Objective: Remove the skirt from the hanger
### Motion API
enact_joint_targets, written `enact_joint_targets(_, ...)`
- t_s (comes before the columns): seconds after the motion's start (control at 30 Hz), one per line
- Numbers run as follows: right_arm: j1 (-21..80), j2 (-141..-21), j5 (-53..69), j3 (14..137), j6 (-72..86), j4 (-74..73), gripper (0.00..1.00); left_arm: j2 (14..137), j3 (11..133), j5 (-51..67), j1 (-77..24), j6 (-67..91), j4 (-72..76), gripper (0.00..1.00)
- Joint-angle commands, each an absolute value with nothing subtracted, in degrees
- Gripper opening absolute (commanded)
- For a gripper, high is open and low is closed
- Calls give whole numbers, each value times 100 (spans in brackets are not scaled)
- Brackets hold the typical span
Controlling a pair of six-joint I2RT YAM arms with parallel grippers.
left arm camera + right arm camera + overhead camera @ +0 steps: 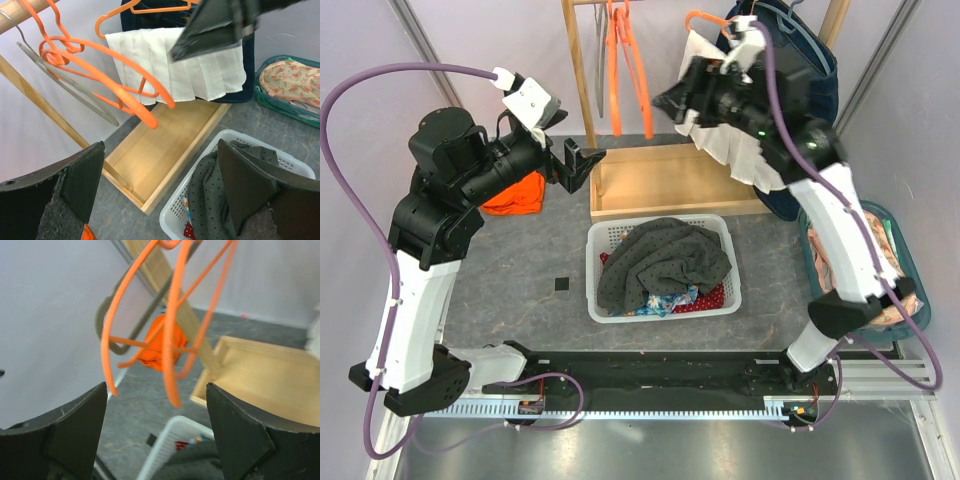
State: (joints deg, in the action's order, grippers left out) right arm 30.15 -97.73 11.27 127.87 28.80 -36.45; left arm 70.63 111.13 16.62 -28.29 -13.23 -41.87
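My right gripper grabs the skirt's orange hanger (706,16) by the hanger's arm next, so that my left gripper then removes the skirt (728,148).
A white pleated skirt (728,148) hangs from an orange hanger (703,22) on the wooden rail at the back right, in front of a navy garment (812,72). It also shows in the left wrist view (175,67), with its hanger (150,8) above it. My right gripper (672,101) is open and empty, raised just left of the skirt's top edge; it shows as a dark shape (215,27) in front of the skirt. In its own view (156,386) it faces empty orange hangers (172,330). My left gripper (576,165) is open and empty, left of the wooden tray (160,145).
Empty orange hangers (620,60) hang on the rail. A wooden tray (665,185) lies below. A white basket (715,305) holds grey dotted fabric (665,262). An orange cloth (515,192) lies at the left, and a teal bin (895,245) of clothes at the right.
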Motion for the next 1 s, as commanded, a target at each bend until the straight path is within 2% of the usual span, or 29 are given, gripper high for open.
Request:
enact_joint_targets(0.0,2681,-9159,503,12813,1778,-4366,85,6979,11118,1784,-2804,-1134,-4131,100)
enact_joint_targets(0.03,2655,-8975,-65,12806,1627,-4351,84,6979,11118,1836,-2804,-1125,-4131,100)
enact_joint_targets(0.2,2399,-9008,-1131,12990,766,-4369,83,6979,11153,1907,-2812,-1063,-4157,100)
enact_joint_targets(0.27,2356,-9132,-1527,12851,528,-4281,78,6970,11145,1907,-2804,-1098,-4166,100)
enact_joint_targets(0.4,2268,-9141,-1696,12323,72,-3737,73,6917,11101,1863,-2804,-1160,-4245,100)
enact_joint_targets(0.63,2031,-9044,-2022,11611,-553,-2734,77,6996,11074,1898,-2812,-1134,-4298,100)
enact_joint_targets(0.97,1495,-9931,-1312,12444,-291,-2602,77,7066,11048,1934,-2812,-1116,-4368,100)
